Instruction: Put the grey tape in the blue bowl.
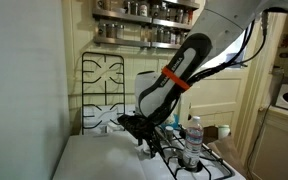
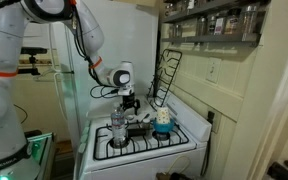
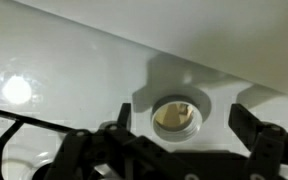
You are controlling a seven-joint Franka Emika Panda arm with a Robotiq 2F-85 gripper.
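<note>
The fingers are down beside both sides of the grey tape (image 3: 175, 117) and closing now would catch the tape, so my gripper closes on it next.
In the wrist view a small low round roll of grey tape lies flat on the white stove top. My gripper (image 3: 184, 122) is open, with one finger on each side of the tape and not touching it. In both exterior views the gripper (image 1: 144, 136) (image 2: 132, 106) hangs low over the stove, and I cannot make out the tape there. The blue bowl (image 2: 163, 129) stands on the stove, to the right of the gripper in that view. It is out of the wrist view.
A clear water bottle (image 1: 192, 140) (image 2: 118, 128) stands on the burner grates near the gripper. A black grate (image 1: 104, 85) (image 2: 167, 72) leans upright against the back wall. Shelves of jars (image 1: 144, 20) hang above. A burner grate edge (image 3: 14, 125) lies left of the tape.
</note>
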